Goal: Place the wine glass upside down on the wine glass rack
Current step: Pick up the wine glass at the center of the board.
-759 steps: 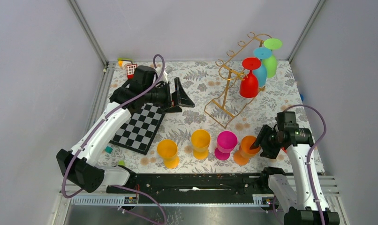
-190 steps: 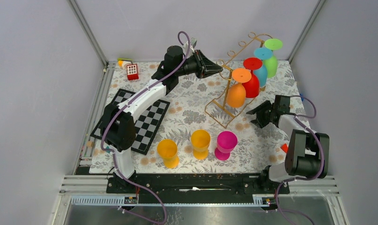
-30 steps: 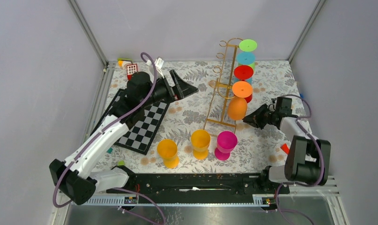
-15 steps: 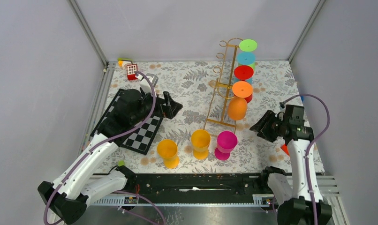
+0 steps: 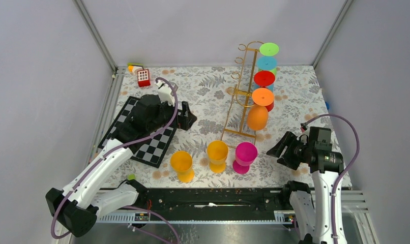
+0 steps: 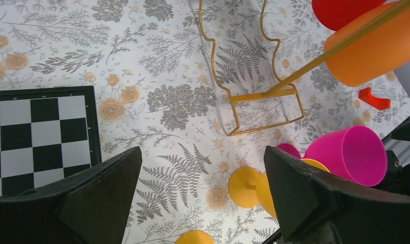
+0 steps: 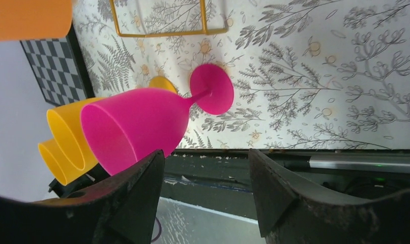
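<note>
My right gripper grabs the magenta glass by the rim of its bowl (image 5: pixel 256 151) next, so its foot stays free for my left gripper to take.
The gold wire rack (image 5: pixel 242 96) stands at the back centre-right of the table. Several glasses hang upside down on it: green (image 5: pixel 269 49), blue, red (image 5: pixel 264 79) and, lowest, orange (image 5: pixel 257 116). Three glasses stand upright near the front: a magenta one (image 5: pixel 244 156) and two yellow ones (image 5: pixel 217 154) (image 5: pixel 182 165). My right gripper (image 5: pixel 277 150) is open and empty, just right of the magenta glass, which also shows in the right wrist view (image 7: pixel 142 124). My left gripper (image 5: pixel 189 119) is open and empty, over the chessboard's right edge. The rack's base shows in the left wrist view (image 6: pixel 259 109).
A black-and-white chessboard (image 5: pixel 137 134) lies at the left. A small red-and-white block (image 5: pixel 143 77) sits at the back left corner. A small red piece (image 6: pixel 373 98) lies on the floral cloth right of the rack. Metal frame posts rise at both back corners.
My right gripper has pulled back from the rack toward the front, ending beside the magenta glass. My left arm has drawn back and lowered over the chessboard.
</note>
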Available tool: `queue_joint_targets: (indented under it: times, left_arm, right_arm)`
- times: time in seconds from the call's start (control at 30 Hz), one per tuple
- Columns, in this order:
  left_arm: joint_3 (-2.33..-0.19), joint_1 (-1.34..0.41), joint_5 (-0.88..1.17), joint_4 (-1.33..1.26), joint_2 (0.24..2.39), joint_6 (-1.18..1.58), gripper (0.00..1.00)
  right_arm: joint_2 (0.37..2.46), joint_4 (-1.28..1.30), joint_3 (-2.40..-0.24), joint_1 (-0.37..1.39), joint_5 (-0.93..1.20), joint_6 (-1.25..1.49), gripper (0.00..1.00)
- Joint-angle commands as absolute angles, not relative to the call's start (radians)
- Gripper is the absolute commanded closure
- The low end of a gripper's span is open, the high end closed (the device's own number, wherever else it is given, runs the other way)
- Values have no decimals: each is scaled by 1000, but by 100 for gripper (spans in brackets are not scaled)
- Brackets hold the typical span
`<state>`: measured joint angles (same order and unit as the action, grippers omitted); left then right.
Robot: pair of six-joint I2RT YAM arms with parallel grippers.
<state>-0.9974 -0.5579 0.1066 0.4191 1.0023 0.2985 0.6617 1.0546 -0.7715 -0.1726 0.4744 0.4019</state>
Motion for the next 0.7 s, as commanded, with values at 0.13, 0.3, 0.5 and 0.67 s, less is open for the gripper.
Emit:
queue_joint_targets:
  times: [0.13, 0.3, 0.5, 0.67]
  left_arm:
    - [-1070, -554, 215, 393, 1029, 311, 1]
    - [-1088, -552, 264, 400, 1053, 317, 1]
    - [-1081, -552, 298, 377, 1051, 362, 1]
    - [-1067, -551, 317, 356, 1045, 379, 1]
  right_arm:
    - [660, 999, -820, -15, 496, 556, 30]
    - [730, 922, -855, 184, 397, 672, 30]
    - [795, 883, -835, 270, 315, 710, 34]
    - [832, 865, -815, 284, 281, 711, 45]
